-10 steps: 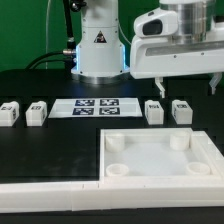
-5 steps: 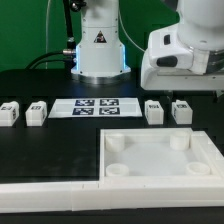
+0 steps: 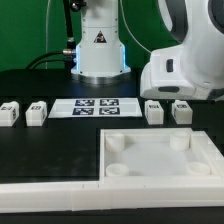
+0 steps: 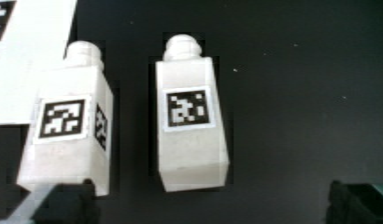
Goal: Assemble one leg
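Observation:
My fingers stop short of the tagged white leg (image 3: 182,113), so closing now would miss it. My gripper should move about 5 cm across, toward the leg's tag, and about 3 cm down first, then close on the leg.
Four small white legs with tags lie in a row on the black table. Two are on the exterior view's left (image 3: 9,113) (image 3: 36,112) and two on its right (image 3: 154,111) (image 3: 181,110). The arm's white wrist (image 3: 185,62) hangs low over the right pair and hides the fingers there. In the wrist view my gripper (image 4: 209,205) is open and empty, with dark fingertips (image 4: 55,205) on either side. One leg (image 4: 188,115) lies lengthwise just ahead of the gap between them. A second leg (image 4: 72,120) lies beside it, close to one fingertip.
The marker board (image 3: 97,107) lies between the two pairs of legs, and its edge shows in the wrist view (image 4: 7,90). The large white square panel (image 3: 160,160) with round corner sockets lies at the front right. The robot base (image 3: 100,45) stands at the back.
The arm has come down and toward the camera over the right pair of legs. It now fills the upper right of the exterior view. The legs have not moved.

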Controlling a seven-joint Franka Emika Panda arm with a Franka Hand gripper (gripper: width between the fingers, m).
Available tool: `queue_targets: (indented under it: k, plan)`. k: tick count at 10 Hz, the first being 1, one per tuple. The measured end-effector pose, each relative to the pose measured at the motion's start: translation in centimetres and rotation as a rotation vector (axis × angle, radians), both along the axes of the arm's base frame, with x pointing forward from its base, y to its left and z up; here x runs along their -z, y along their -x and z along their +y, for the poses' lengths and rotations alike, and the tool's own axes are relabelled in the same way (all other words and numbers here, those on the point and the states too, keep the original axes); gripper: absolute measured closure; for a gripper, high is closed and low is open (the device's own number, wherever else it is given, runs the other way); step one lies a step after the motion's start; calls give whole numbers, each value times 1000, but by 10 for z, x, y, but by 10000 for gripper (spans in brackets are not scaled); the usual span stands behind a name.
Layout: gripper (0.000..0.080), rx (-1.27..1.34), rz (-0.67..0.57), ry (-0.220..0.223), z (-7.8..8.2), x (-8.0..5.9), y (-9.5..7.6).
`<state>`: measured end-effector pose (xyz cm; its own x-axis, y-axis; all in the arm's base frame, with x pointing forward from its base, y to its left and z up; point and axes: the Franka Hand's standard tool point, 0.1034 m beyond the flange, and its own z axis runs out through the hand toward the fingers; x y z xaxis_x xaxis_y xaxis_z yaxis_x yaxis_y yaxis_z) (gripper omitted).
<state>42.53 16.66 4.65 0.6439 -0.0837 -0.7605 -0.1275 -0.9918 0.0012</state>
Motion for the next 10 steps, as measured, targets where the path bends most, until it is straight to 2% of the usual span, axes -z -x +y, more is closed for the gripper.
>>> queue_targets:
  k: [2, 4, 5, 8, 10]
  plan:
    - [150, -10, 12, 10, 7, 19, 26]
    - [150, -12, 0, 14, 7, 30, 39]
    - [150, -14, 7, 15, 6, 33, 44]
    - [150, -13, 7, 15, 6, 34, 45]
    - [396, -13, 7, 15, 6, 34, 45]
